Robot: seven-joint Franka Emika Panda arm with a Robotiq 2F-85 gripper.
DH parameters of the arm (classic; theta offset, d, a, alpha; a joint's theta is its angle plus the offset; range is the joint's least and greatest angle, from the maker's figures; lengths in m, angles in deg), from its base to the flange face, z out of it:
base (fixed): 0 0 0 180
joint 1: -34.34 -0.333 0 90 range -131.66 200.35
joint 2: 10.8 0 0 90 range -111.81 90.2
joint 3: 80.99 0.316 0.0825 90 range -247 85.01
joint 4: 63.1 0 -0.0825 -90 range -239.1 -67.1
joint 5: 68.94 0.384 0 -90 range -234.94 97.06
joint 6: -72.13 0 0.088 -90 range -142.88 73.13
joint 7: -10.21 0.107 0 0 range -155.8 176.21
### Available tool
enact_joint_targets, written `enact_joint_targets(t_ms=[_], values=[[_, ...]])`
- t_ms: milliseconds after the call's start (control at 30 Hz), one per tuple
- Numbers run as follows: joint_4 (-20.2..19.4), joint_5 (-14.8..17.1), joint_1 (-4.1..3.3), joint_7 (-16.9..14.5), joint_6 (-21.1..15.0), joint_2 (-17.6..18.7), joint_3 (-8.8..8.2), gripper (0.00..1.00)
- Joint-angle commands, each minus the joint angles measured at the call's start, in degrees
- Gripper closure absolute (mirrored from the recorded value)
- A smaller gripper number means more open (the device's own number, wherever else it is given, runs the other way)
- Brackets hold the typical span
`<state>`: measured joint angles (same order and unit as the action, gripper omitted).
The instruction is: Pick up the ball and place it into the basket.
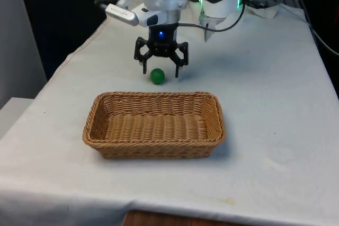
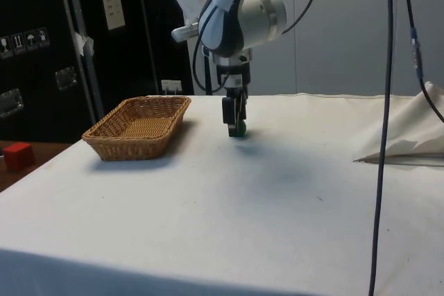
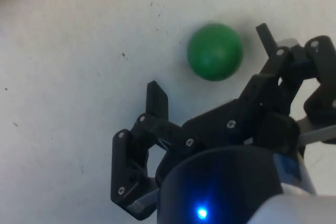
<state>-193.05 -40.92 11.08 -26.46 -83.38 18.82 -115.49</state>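
Observation:
My gripper grabs the green ball around its round middle (image 1: 157,76) (image 3: 214,52) next, to place the ball into the wicker basket.
A small green ball (image 1: 157,75) lies on the white cloth just behind the wicker basket (image 1: 155,96), on the robot's side of it. My black gripper (image 1: 160,71) hangs low over the ball, open, with one finger on each side and neither touching it. In the wrist view the ball (image 3: 215,51) sits between the spread fingertips (image 3: 156,92), closer to one of them. From the side, the gripper (image 2: 234,124) points straight down and the ball (image 2: 239,129) peeks out beneath it, a short way from the basket (image 2: 128,149).
The basket holds nothing. A black cable (image 1: 222,25) runs from the arm behind the gripper. Crumpled white cloth (image 2: 409,136) lies at the side view's right. A red block (image 2: 18,155) sits off the table beyond the basket.

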Motion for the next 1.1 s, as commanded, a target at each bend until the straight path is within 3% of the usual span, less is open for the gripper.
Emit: enact_joint_targets(t_ms=[0, 67, 100, 133, 333, 367, 400, 433, 533, 567, 700, 733, 767, 1000, 1067], values=[[0.3, 1.0, 0.69, -0.8, -0.9, -0.1, 0.92, 0.00], [0.4, 1.0, 0.74, -0.7, -1.3, 0.2, 0.92, 0.00], [0.3, 0.0, 0.00, 0.0, -0.4, 0.3, 0.00, 0.00], [0.5, 1.0, 0.74, -0.7, -1.5, 0.3, 0.92, 0.00], [0.6, 0.6, 0.63, -0.5, -1.3, 1.1, 0.63, 0.00], [0.5, 0.0, 0.11, 0.0, -0.9, 1.0, 0.00, 0.00], [0.7, 0.6, 0.63, -0.5, -1.3, 1.2, 0.57, 0.00], [0.7, 0.5, 0.63, -0.4, -1.3, 1.3, 0.57, 0.00], [0.9, 0.5, 0.57, -0.3, -1.2, 1.7, 0.46, 0.27], [0.9, 0.5, 0.57, -0.3, -1.1, 1.7, 0.46, 0.43], [1.0, 0.4, 0.57, -0.2, -1.1, 1.9, 0.40, 0.81], [0.9, 0.0, 0.17, 0.1, -0.9, 1.9, 0.00, 0.90], [1.0, 0.4, 0.57, -0.2, -1.1, 1.9, 0.40, 1.00], [1.0, 0.4, 0.57, -0.2, -1.1, 1.9, 0.40, 1.00], [0.9, -0.4, -0.11, 0.1, -0.3, 1.0, -0.69, 1.00]])
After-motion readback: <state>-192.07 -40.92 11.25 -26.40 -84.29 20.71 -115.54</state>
